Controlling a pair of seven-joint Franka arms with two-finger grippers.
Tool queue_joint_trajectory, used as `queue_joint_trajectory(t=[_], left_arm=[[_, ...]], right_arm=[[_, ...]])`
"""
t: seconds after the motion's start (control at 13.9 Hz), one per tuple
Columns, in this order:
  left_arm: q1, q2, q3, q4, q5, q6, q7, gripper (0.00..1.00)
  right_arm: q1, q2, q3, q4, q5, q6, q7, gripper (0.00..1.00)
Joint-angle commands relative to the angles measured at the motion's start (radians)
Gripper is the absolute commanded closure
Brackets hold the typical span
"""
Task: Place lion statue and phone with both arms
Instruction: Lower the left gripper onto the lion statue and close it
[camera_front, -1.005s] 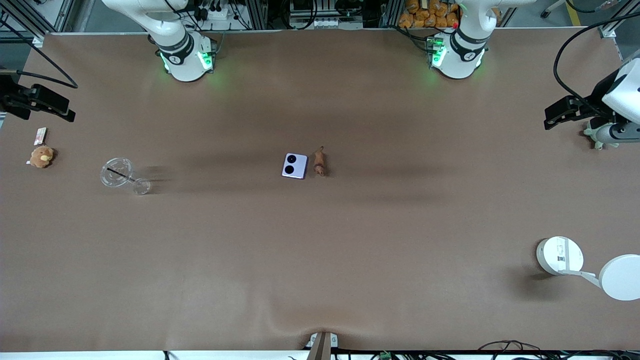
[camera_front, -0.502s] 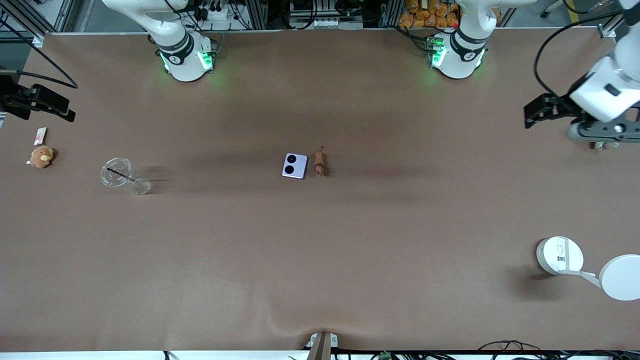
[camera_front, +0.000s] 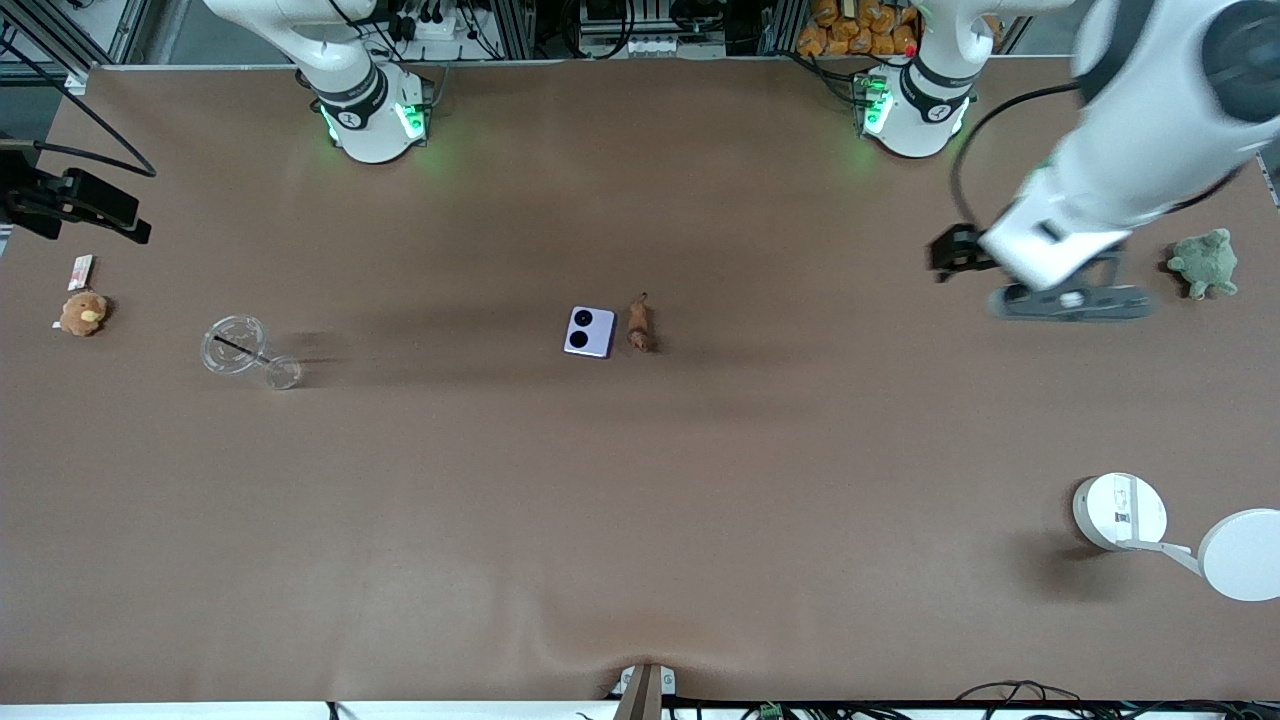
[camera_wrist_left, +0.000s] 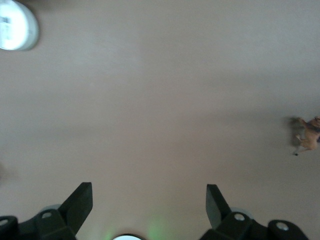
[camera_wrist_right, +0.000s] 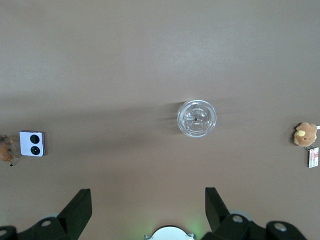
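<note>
The statue should next be grabbed by its body with my left gripper, so that I can place the lion statue as well as the phone.
The phone, pale lavender with two black circles, lies flat at mid-table. The lion statue, tiny and brown, lies right beside it, toward the left arm's end. My left gripper is up in the air over bare table between the lion statue and a green plush toy. In the left wrist view it is open and empty, with the lion statue at the edge. My right gripper is open and empty, high at the right arm's end. Its view shows the phone far off.
A clear glass stands upright toward the right arm's end, with an orange-brown plush toy and a small card farther out. A green plush toy and two joined white discs are at the left arm's end.
My left arm has swung in from the table's end toward the middle, uncovering the green plush toy. The right arm, phone and lion statue have not moved.
</note>
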Motion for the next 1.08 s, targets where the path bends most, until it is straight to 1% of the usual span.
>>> queue_joint_trajectory(t=[0.0, 0.07, 0.29, 0.57, 0.86, 1.0], left_arm=[[-0.107, 0.149, -0.013, 0.098, 0.001, 0.033, -0.158, 0.0], [-0.156, 0.191, -0.013, 0.115, 0.003, 0.045, -0.213, 0.0], [-0.285, 0.303, -0.014, 0.114, 0.001, 0.195, -0.362, 0.0], [-0.417, 0.399, -0.013, 0.078, 0.004, 0.35, -0.562, 0.0], [-0.504, 0.501, -0.004, 0.075, 0.009, 0.442, -0.638, 0.0], [-0.518, 0.536, -0.007, 0.074, 0.067, 0.476, -0.695, 0.0]], right_arm=[[0.009, 0.007, -0.009, 0.019, 0.003, -0.014, -0.007, 0.0], [0.009, 0.007, -0.009, 0.019, 0.003, -0.014, -0.007, 0.0], [0.009, 0.007, -0.009, 0.019, 0.003, -0.014, -0.005, 0.0], [0.009, 0.007, -0.007, 0.019, 0.003, -0.014, -0.004, 0.0], [0.009, 0.007, -0.007, 0.019, 0.003, -0.014, -0.004, 0.0], [0.008, 0.007, -0.009, 0.019, 0.003, -0.014, -0.004, 0.0]])
